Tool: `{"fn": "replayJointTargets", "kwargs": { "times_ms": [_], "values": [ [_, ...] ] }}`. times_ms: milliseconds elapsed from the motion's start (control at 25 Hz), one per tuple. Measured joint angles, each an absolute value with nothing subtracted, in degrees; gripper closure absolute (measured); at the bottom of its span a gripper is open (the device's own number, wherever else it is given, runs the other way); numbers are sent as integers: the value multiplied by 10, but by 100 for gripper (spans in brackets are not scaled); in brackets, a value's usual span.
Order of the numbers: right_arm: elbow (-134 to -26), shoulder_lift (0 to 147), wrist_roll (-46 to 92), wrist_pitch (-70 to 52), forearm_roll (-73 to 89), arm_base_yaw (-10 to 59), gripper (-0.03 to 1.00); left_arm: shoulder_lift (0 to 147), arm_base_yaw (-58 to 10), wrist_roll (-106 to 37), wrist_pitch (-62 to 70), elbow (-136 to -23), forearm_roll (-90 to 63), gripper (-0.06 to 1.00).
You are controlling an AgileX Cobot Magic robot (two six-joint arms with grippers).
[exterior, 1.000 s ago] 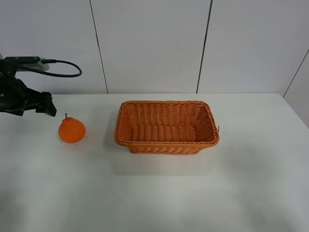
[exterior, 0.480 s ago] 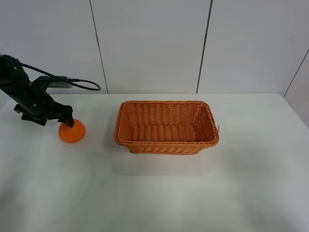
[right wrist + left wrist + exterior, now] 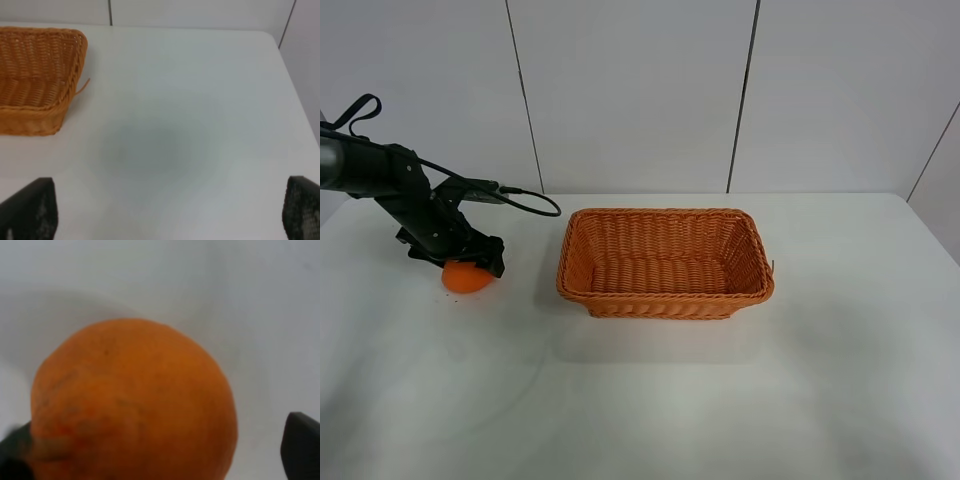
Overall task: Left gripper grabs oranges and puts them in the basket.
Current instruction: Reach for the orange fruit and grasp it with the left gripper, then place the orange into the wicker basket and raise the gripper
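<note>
I need to put the orange (image 3: pixel 466 280) in the woven basket, so my left gripper should next grip the orange by its narrow end near the stem.
The orange (image 3: pixel 466 280) lies on the white table, left of the basket (image 3: pixel 665 297). My left gripper (image 3: pixel 460 263) is down over the orange and hides its top. In the left wrist view the orange (image 3: pixel 132 400) fills the frame. One dark fingertip (image 3: pixel 14 450) shows at one side of it and the other fingertip (image 3: pixel 302 445) stands apart on the other side. The jaws are open around the fruit. The woven basket is empty. My right gripper (image 3: pixel 165 212) is open, with nothing between its fingertips (image 3: pixel 30 210), over bare table beside the basket (image 3: pixel 35 75).
The white table (image 3: pixel 650 400) ends at a grey panelled wall at the back. A black cable (image 3: pixel 525 200) loops from the left arm toward the basket's left end. The right arm does not show in the exterior high view.
My left arm has swung in from the left edge and come down over the orange, now covering its top. The orange and the basket have not moved.
</note>
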State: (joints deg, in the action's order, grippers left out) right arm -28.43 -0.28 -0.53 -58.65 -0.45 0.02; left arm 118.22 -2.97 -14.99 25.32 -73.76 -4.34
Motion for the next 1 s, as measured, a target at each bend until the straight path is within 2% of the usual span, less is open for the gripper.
{"fn": "replayJointTargets", "kwargs": {
  "times_ms": [80, 160, 360, 440, 520, 1000],
  "values": [
    [-284, -3, -5, -586, -4, 0, 27, 1184, -30, -150, 254, -739, -31, 3],
    [-284, -3, -5, -586, -4, 0, 27, 1184, -30, -151, 254, -740, -15, 13],
    [-284, -3, -5, -586, -4, 0, 27, 1184, -30, -151, 259, -742, 13, 65],
    [-284, -3, -5, -586, -4, 0, 27, 1183, -30, -151, 263, -743, 18, 78],
    [-284, -3, -5, -586, -4, 0, 27, 1183, -30, -151, 267, -743, 21, 81],
    [-284, -3, -5, -586, -4, 0, 27, 1119, -30, -151, 331, -743, 7, 82]
  ]
}}
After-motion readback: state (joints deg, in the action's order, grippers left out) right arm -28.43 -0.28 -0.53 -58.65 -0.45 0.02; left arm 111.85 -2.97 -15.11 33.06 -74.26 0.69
